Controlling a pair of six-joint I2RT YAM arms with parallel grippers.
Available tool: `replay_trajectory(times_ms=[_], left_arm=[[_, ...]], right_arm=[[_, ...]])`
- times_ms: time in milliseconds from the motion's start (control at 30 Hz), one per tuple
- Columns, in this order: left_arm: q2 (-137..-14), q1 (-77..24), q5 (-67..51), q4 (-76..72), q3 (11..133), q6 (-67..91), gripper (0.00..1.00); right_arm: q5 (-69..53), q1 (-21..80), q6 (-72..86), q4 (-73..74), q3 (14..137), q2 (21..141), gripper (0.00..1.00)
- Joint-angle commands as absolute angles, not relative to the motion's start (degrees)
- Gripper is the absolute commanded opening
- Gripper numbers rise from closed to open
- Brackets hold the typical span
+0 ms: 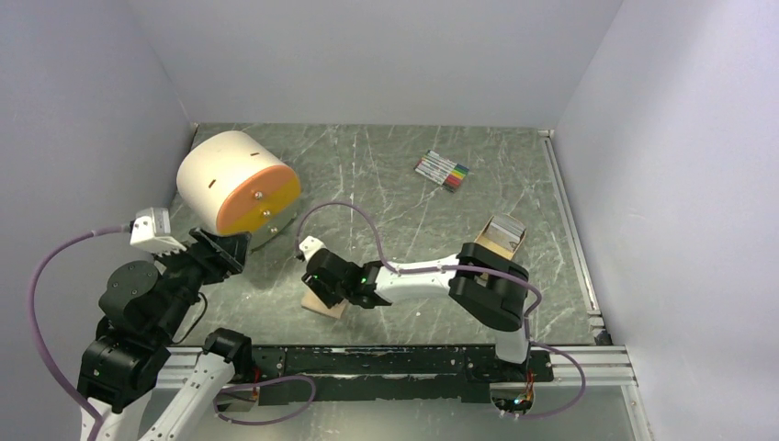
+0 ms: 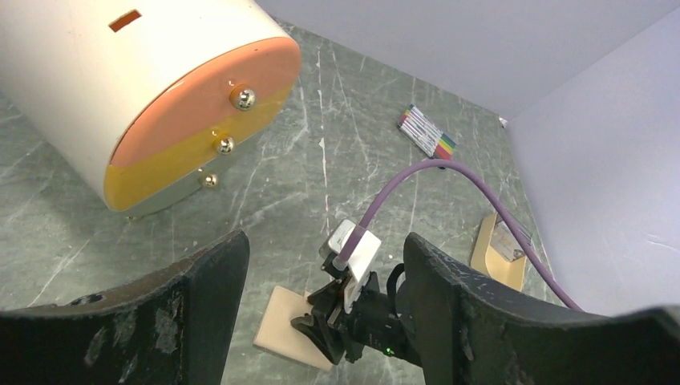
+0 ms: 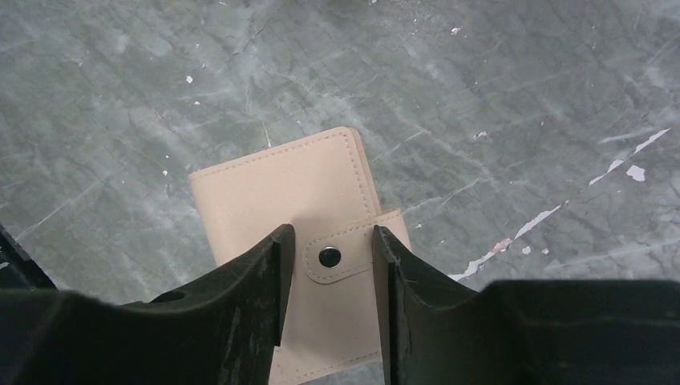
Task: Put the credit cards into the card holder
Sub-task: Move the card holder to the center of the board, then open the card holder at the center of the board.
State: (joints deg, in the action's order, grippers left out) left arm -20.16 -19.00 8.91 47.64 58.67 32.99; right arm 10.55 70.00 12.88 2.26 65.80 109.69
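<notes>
The robot's fingers reach down to the card holder's side in the right wrist view, so the right gripper should close on the card holder's snap tab now.
The card holder (image 1: 323, 307) is a closed tan wallet lying flat near the front middle of the table; it also shows in the left wrist view (image 2: 282, 322) and the right wrist view (image 3: 281, 188). My right gripper (image 1: 320, 283) hangs over it, open, its jaws (image 3: 327, 234) on either side of the snap tab (image 3: 337, 258). The credit cards (image 1: 504, 226) stand in a tan tray (image 1: 496, 246) to the right, also in the left wrist view (image 2: 507, 239). My left gripper (image 1: 220, 250) is open and empty, raised at the left (image 2: 325, 238).
A large white drum with an orange and yellow face (image 1: 237, 181) stands at the back left, close to my left gripper. A bundle of coloured marker pens (image 1: 442, 170) lies at the back. The right arm's purple cable (image 1: 358, 216) loops above the table.
</notes>
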Motion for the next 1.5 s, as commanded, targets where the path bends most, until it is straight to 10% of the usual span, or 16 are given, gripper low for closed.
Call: replay_trajectory(times_ms=[0, 267, 1467], left_arm=[[-19.1, -18.5, 9.6, 48.3, 59.3, 32.4, 0.76], [-19.5, -18.5, 7.6, 47.5, 57.1, 33.0, 0.75], [-43.5, -18.6, -23.9, 17.3, 27.0, 43.4, 0.67]], right_arm=[[14.8, 71.0, 11.5, 5.2, 65.0, 111.3, 0.42], [19.7, 71.3, 14.5, 3.8, 59.5, 108.1, 0.00], [-18.4, 42.5, 59.1, -25.5, 27.3, 70.5, 0.00]])
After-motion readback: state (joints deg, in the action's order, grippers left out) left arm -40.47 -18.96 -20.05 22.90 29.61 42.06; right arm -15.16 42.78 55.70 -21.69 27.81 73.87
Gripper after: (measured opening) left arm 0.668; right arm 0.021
